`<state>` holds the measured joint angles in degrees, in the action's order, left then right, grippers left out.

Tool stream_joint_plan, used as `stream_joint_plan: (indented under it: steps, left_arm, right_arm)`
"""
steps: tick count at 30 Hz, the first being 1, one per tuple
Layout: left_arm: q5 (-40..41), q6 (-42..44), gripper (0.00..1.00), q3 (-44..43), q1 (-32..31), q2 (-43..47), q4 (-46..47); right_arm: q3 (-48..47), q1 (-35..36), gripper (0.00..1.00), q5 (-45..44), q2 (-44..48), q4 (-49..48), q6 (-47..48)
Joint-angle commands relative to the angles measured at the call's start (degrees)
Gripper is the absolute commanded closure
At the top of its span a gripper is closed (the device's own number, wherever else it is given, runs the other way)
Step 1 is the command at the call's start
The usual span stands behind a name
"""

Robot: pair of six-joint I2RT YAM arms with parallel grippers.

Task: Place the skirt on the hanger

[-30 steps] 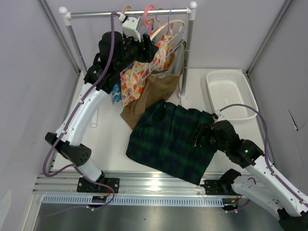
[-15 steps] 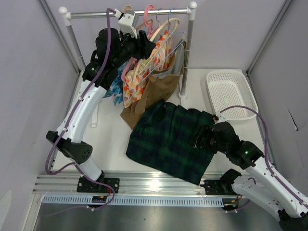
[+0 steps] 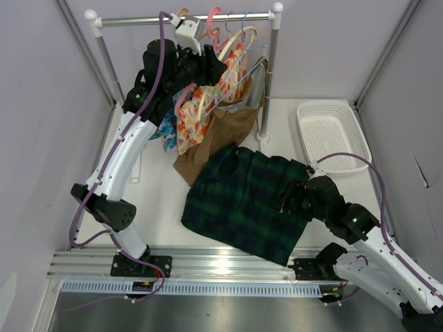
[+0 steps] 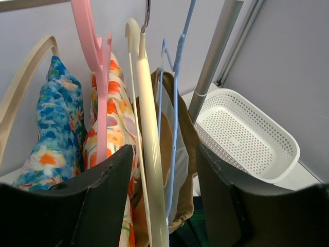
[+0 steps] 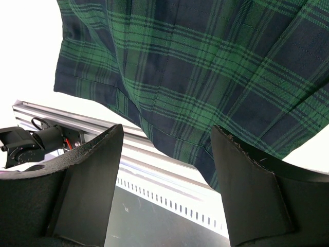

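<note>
The cream hanger's near arm is the part my left gripper should grab next, so that the hanger's far arm stays free to go into the skirt (image 3: 242, 204).
The plaid skirt (image 3: 242, 204) lies flat on the table and fills the top of the right wrist view (image 5: 205, 67). The cream hanger (image 4: 146, 134) hangs from the rack rail (image 3: 187, 19), and it also shows in the top view (image 3: 235, 40). My left gripper (image 3: 209, 71) is up at the rack. It is open, and in the left wrist view the gripper (image 4: 164, 154) has one jaw on each side of the hanger's arm without touching it. My right gripper (image 3: 291, 197) is open and empty, and in its own view the gripper (image 5: 167, 134) hovers over the skirt's near right edge.
A pink hanger (image 4: 95, 51), a tan hanger (image 4: 20, 87) with a blue floral garment, a thin blue hanger (image 4: 177, 103) and a brown garment (image 3: 221, 131) crowd the rack. The rack post (image 3: 270, 76) stands at the right. A white basket (image 3: 332, 135) sits at the back right.
My left arm has shifted along the rack, swinging the orange floral garment and a pink hanger to the left. The right arm and the skirt have not moved.
</note>
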<state>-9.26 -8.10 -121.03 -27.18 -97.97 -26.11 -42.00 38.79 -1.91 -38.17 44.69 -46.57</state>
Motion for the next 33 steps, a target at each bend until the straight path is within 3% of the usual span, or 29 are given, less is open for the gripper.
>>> stream_joint_plan:
  steps: [1, 17, 25, 31, 33]
  left_arm:
    - [-0.85, -0.25, 0.42, -3.33, 0.28, -0.64, -0.35]
    - [0.82, 0.01, 0.5, -5.44, 0.28, -3.63, -1.93]
    - [1.17, 0.27, 0.72, -5.44, 0.2, -2.93, -1.05]
    - [2.05, 1.24, 0.99, -5.53, -0.42, -2.05, -0.35]
    - [2.84, 1.77, 1.0, -5.27, -0.68, -1.61, 0.35]
  right_arm:
    - [0.51, -0.03, 0.26, 0.51, 0.73, -1.36, -0.63]
    - [0.69, -0.03, 0.26, 0.24, 0.64, -1.62, -0.72]
    - [0.87, 0.06, 0.26, 0.15, 0.56, -1.8, -0.81]
    - [1.04, -0.03, 0.26, 0.33, 0.38, -2.15, -0.72]
    - [1.04, 0.06, 0.26, 0.42, 0.29, -2.23, -0.63]
